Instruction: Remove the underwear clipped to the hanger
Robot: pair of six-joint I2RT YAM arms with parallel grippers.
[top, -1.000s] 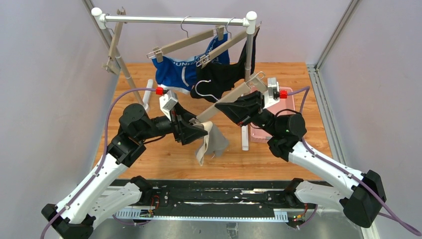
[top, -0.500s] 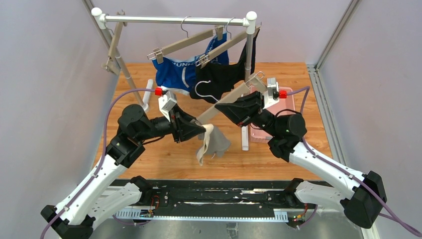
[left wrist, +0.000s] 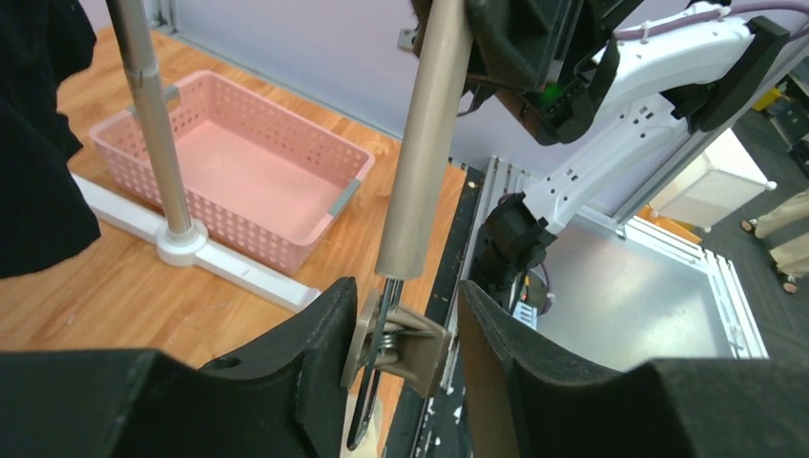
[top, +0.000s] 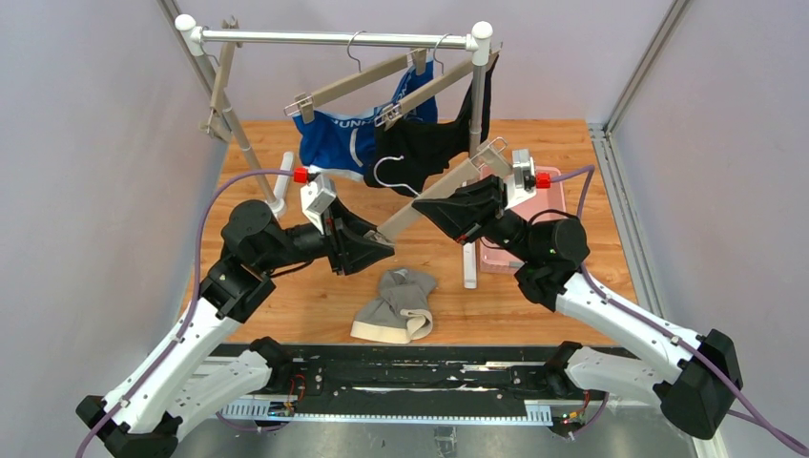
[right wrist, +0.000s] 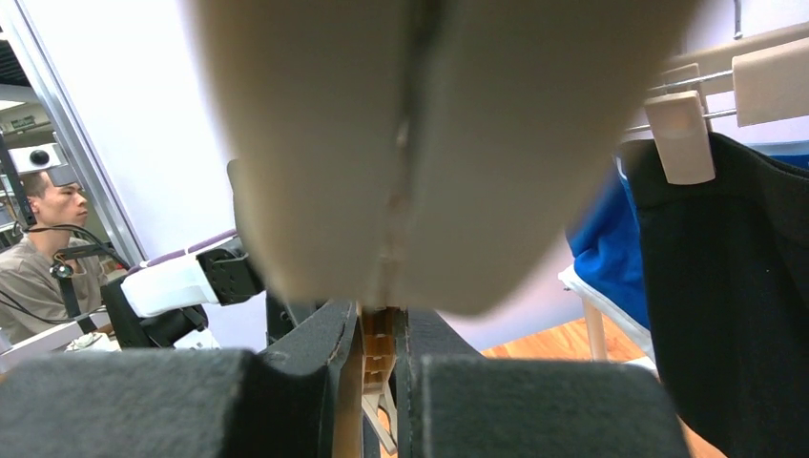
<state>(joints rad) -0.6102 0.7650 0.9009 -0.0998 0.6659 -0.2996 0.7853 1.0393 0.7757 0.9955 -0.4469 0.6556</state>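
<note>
The left gripper grabs the tan hanger (top: 448,181) at its bare clip end (top: 382,236) next, which leaves the hanger's hook free to hang on the bar.
The grey underwear (top: 396,305) lies crumpled on the table, free of the hanger. My right gripper (top: 448,205) is shut on the tan hanger (top: 448,181), which slants in the air with nothing clipped to it. The hanger's lower clip (left wrist: 393,334) sits between my left gripper's (left wrist: 405,291) open jaws. One finger touches the clip and a thin gap shows at the other. The blue underwear (top: 329,143) and the black underwear (top: 420,148) hang clipped to two hangers on the rack rail (top: 334,38). In the right wrist view the held hanger (right wrist: 429,143) fills the top, blurred.
A pink basket (top: 563,191) stands on the table behind my right arm, beside the rack's right post (left wrist: 153,124) and its white foot (left wrist: 181,243). The rack's left leg (top: 243,143) slants down at the back left. Grey walls close both sides.
The grey underwear has dropped off the hanger's lower clip onto the table. My left gripper's jaws came in on that clip and have drawn slightly left. The right arm holds still.
</note>
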